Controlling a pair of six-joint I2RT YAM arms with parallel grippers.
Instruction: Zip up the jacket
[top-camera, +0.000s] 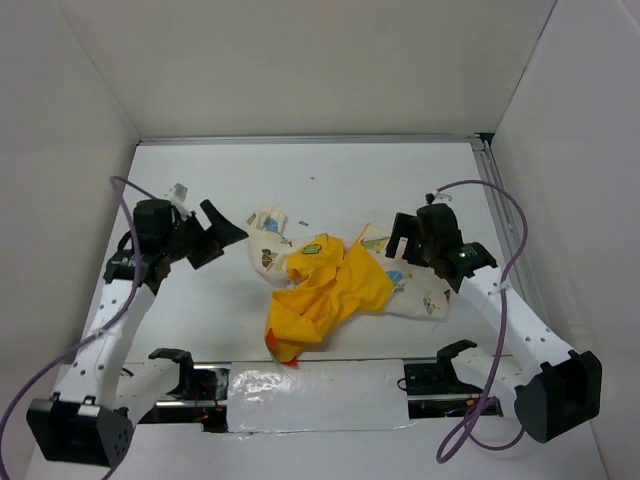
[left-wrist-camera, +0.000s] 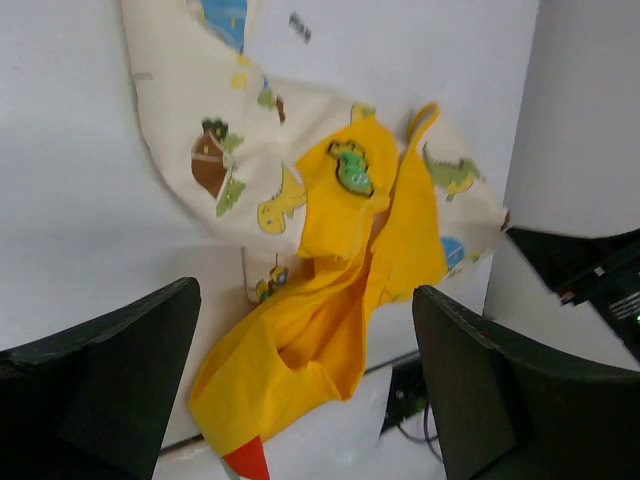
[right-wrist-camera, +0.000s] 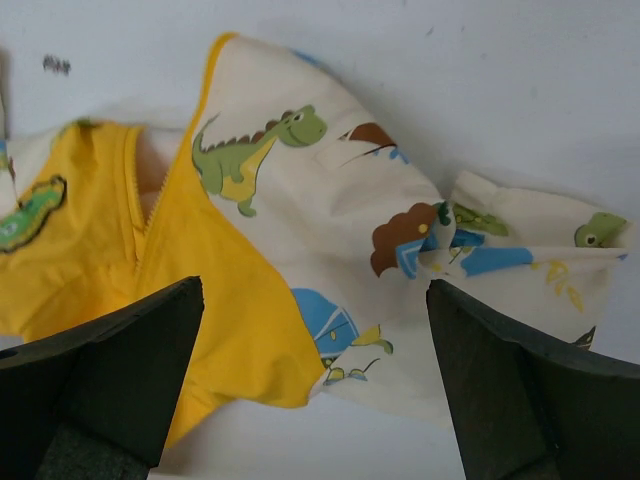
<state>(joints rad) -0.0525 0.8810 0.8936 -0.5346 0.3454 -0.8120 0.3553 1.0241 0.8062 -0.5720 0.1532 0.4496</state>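
Observation:
The jacket needs to be stretched out for zipping, so the jacket's yellow end near the red tip (top-camera: 284, 345) (left-wrist-camera: 236, 424) is the part my left gripper should grab next.
The jacket (top-camera: 325, 285) lies crumpled in the middle of the white table, its yellow outer side up and cream printed parts at both sides. It also shows in the left wrist view (left-wrist-camera: 330, 290) and in the right wrist view (right-wrist-camera: 300, 230), where a zipper edge (right-wrist-camera: 150, 205) runs along the yellow outer side. My left gripper (top-camera: 222, 235) hovers open to the left of the jacket, empty. My right gripper (top-camera: 402, 245) hovers open over the jacket's right cream side, empty.
White walls close the table at the back and both sides. A shiny taped strip (top-camera: 310, 385) runs along the near edge between the arm bases. A metal rail (top-camera: 500, 215) runs along the right side. Purple cables loop off both arms.

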